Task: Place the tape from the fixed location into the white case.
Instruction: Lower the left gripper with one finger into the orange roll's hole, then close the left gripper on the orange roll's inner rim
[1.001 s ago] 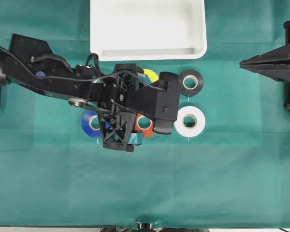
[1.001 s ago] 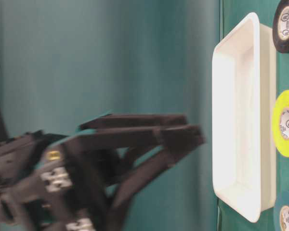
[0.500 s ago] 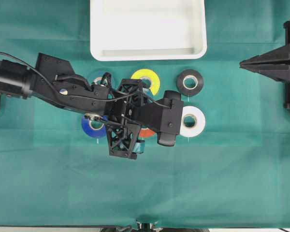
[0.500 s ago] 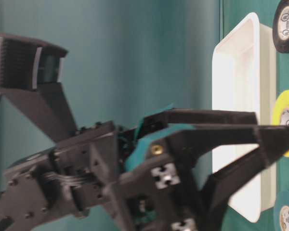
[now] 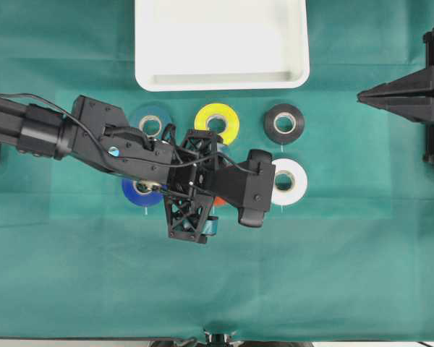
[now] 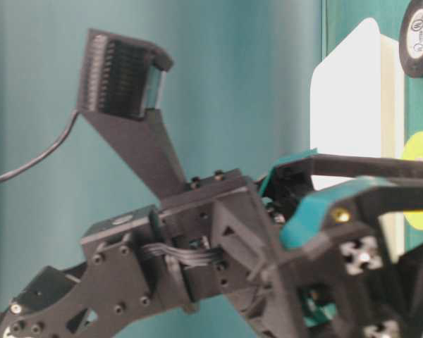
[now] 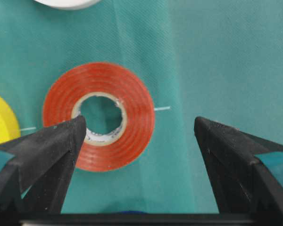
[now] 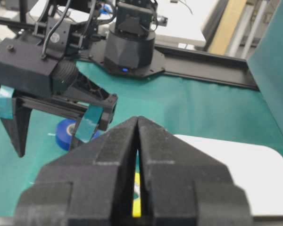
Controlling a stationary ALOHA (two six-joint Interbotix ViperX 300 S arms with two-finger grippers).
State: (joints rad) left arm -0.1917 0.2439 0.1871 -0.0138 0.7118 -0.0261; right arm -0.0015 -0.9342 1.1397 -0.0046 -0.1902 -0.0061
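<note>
It isn't time to close yet: my left gripper's fingers are above the orange tape and green cloth. My left gripper should go down first, then close on the tape.
The tape (image 7: 132, 99), an orange-red roll with a pale core, lies flat on the green cloth in the left wrist view. My left gripper (image 7: 139, 125) hangs open just above it. One finger (image 7: 52, 150) overlaps the roll's left side and core, and the other (image 7: 226, 150) stands off to the right over bare cloth. In the overhead view the left arm covers almost all of the tape. The white case (image 5: 220, 81) sits at the back middle with nothing in it. My right gripper (image 5: 363, 95) is shut and parked at the far right.
Other rolls lie around the tape: yellow (image 5: 217, 123), light blue (image 5: 150, 124), black (image 5: 284, 123), white (image 5: 289, 181) and dark blue (image 5: 136, 192). The yellow roll (image 7: 0, 117) is close behind the gripper.
The left arm has swung toward the table's front and come down over the orange-red roll, uncovering the yellow and light blue rolls. Its jaws stayed open. The right arm has not moved.
</note>
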